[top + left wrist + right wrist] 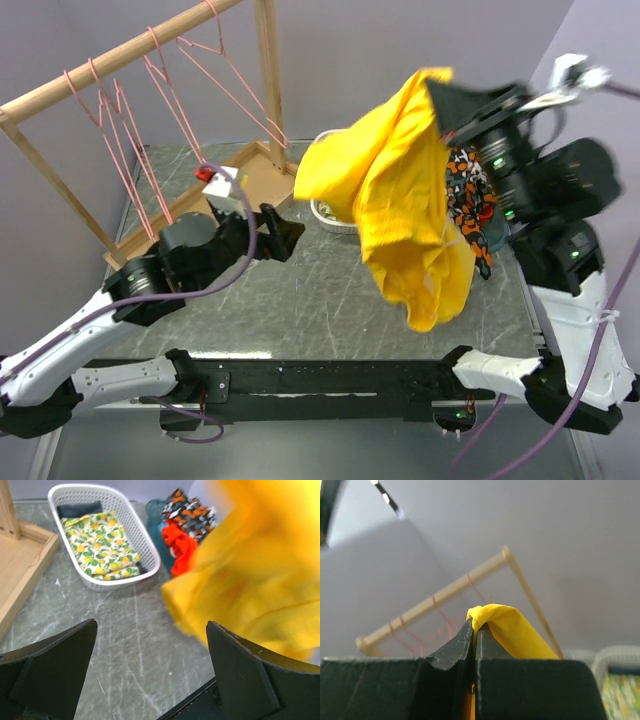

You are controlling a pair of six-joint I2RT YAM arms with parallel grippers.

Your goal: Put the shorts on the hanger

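Note:
My left gripper grabs the yellow shorts [400, 190] by the side edge of the gathered waistband next, to spread them for the hanger.
The yellow shorts [400, 190] hang bunched in the air over the right half of the table. My right gripper [440, 85] is shut on their top fold, and in the right wrist view the fingertips [475, 622] pinch the yellow fabric [515, 630]. My left gripper [285, 235] is raised well above the table's middle left, open and holding nothing. In the left wrist view its jaws [151, 625] stand wide over bare tabletop, with the blurred shorts [250, 570] to the right. Several pink wire hangers [232, 92] hang on the wooden rail at the back left, apart from both grippers.
The wooden rack [120, 55] stands on a flat wooden base [265, 175] at the back left. A white basket [150, 555] holds a lemon-print cloth [100, 545]. Beside it lie an orange-red cloth [180, 545] and a patterned cloth [465, 190], partly behind the shorts.

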